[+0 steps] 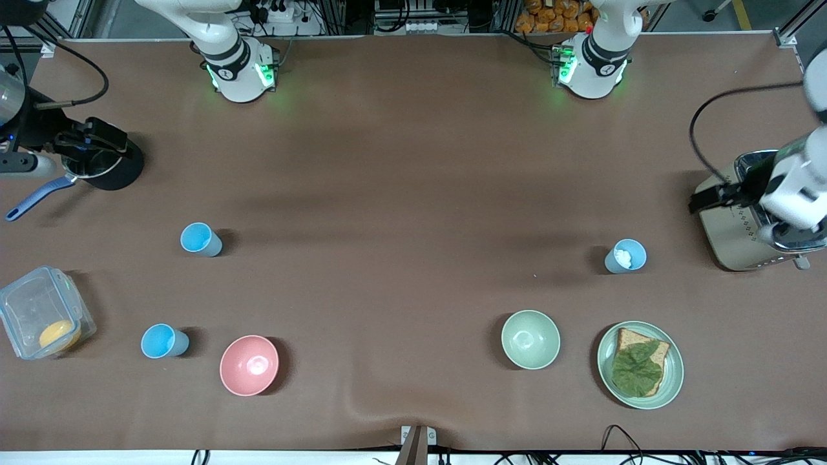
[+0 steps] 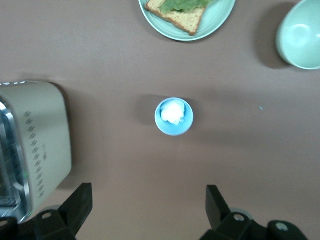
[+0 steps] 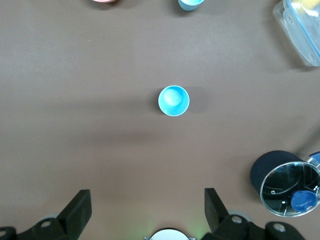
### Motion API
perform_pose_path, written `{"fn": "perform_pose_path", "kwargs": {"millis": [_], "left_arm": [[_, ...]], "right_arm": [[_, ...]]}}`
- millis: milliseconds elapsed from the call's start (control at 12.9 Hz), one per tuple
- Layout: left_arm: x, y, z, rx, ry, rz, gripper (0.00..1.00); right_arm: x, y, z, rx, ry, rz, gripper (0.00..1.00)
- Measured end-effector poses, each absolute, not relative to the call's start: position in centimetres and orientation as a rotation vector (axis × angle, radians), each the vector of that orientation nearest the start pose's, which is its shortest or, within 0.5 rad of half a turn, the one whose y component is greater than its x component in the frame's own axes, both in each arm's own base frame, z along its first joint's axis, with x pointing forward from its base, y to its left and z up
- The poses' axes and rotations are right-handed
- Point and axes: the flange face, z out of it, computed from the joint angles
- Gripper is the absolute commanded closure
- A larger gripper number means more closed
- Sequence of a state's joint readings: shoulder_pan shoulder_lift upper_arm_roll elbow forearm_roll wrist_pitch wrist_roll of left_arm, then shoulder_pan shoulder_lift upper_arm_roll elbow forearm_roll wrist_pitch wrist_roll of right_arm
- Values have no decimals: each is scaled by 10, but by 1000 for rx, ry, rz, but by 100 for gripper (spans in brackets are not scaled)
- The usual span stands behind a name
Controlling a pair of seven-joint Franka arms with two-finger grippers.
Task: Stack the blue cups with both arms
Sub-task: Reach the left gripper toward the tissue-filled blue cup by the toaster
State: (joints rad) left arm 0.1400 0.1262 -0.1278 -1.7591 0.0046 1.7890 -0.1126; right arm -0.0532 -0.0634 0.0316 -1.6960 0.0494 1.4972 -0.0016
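Note:
The blue cup with something white in it will be grabbed by its rim next, with my left gripper, to stack the blue cups.
A bright blue cup point(image 1: 201, 239) stands toward the right arm's end of the table and shows in the right wrist view point(image 3: 174, 100). A second blue cup point(image 1: 165, 341) stands nearer the front camera, beside the pink bowl point(image 1: 249, 365); only its edge shows in the right wrist view point(image 3: 191, 4). A greyer blue cup point(image 1: 625, 256) with something white in it stands toward the left arm's end and shows in the left wrist view point(image 2: 174, 116). My right gripper point(image 1: 87, 143) point(image 3: 147, 207) is open and empty, up over the pot. My left gripper point(image 1: 711, 197) point(image 2: 148, 205) is open and empty, up over the toaster.
A black pot point(image 1: 106, 169) with a blue handle and a clear container point(image 1: 39, 320) holding something orange are at the right arm's end. A toaster point(image 1: 736, 232), a green bowl point(image 1: 530, 340) and a plate point(image 1: 672, 381) with bread and lettuce are at the left arm's end.

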Motion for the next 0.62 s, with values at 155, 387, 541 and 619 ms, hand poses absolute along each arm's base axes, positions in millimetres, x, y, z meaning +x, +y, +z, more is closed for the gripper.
{"fn": "perform_pose_path", "kwargs": {"millis": [155, 387, 541, 619], "left_arm": [[584, 12, 429, -3140, -196, 164, 0], [583, 14, 368, -3144, -204, 196, 0], [589, 23, 333, -3150, -227, 210, 0], [591, 28, 319, -3152, -240, 220, 0]], "right_arm": [[521, -8, 588, -3079, 36, 278, 0], [508, -8, 584, -3060, 29, 425, 0], [504, -12, 583, -3053, 37, 465, 0], [504, -12, 582, -3051, 38, 478, 0]]}}
